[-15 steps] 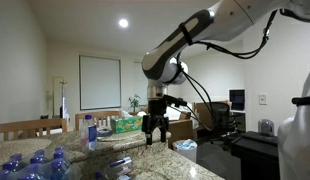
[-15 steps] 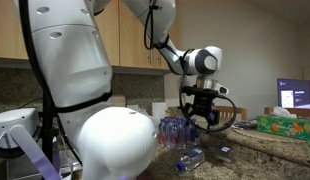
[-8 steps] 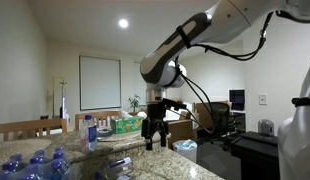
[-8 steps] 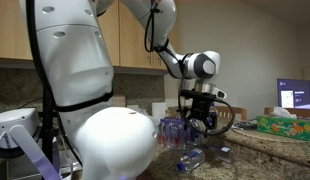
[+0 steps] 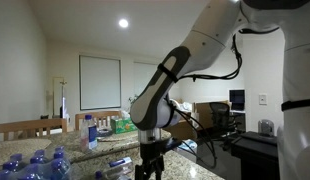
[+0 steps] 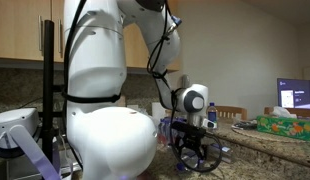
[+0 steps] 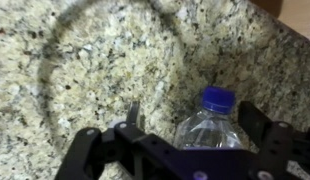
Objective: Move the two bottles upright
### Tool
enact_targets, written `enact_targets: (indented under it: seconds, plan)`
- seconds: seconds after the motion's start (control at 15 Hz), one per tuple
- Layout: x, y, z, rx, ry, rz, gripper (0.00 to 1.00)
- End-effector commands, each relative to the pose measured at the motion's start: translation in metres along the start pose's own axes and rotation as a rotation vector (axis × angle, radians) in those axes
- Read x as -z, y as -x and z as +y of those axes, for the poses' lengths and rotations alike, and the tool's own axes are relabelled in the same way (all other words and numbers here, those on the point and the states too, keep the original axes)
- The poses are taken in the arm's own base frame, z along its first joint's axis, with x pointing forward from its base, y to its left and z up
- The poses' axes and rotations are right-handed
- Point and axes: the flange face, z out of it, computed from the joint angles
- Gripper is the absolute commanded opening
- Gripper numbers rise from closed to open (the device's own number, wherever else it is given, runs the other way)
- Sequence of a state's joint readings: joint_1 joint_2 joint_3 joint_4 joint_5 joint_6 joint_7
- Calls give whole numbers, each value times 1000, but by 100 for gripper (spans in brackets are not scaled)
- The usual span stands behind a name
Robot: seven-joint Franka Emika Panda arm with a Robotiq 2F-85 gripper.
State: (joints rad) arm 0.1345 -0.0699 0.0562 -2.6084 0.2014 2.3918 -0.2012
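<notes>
The lying bottle's blue-cap end is the part my gripper will grab next. The bottle's base stays free, so my gripper can set the bottle upright.
In the wrist view one bottle (image 7: pixel 208 132), clear with a blue cap (image 7: pixel 218 98), lies on the speckled granite counter (image 7: pixel 85 70). It sits below the fingers of my gripper (image 7: pixel 195 122), which is open, not pressing it. One exterior view shows the gripper (image 5: pixel 147 166) (image 6: pixel 196 156) a little above the counter. A second lying bottle (image 5: pixel 117 163) seems to rest just beside it; it is small and partly hidden.
A pack of like bottles (image 5: pixel 35 165) (image 6: pixel 172 128) stands on the counter close by. An upright bottle (image 5: pixel 91 131) and a green tissue box (image 5: pixel 123 124) (image 6: pixel 285 123) are further back. A large white robot body (image 6: pixel 100 110) fills the foreground.
The arm has dropped from well above the counter to a little above it. The open jaws now stand above a lying bottle.
</notes>
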Motion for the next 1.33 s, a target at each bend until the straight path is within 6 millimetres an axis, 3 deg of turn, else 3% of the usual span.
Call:
enact_targets:
  seconds: [0.0,0.27,0.33,0.4,1.07,1.27]
  plan:
    - [-35,-1,-19,0,-37,103,100]
    - [-64,-7,-52,19,-70,148,100]
    - [-69,-9,-55,9,-64,147,75]
    - [-70,-10,-56,2,-49,155,74]
    - [-49,-8,-65,-55,88,158,8]
    - [-39,-3,-68,-82,159,161,1]
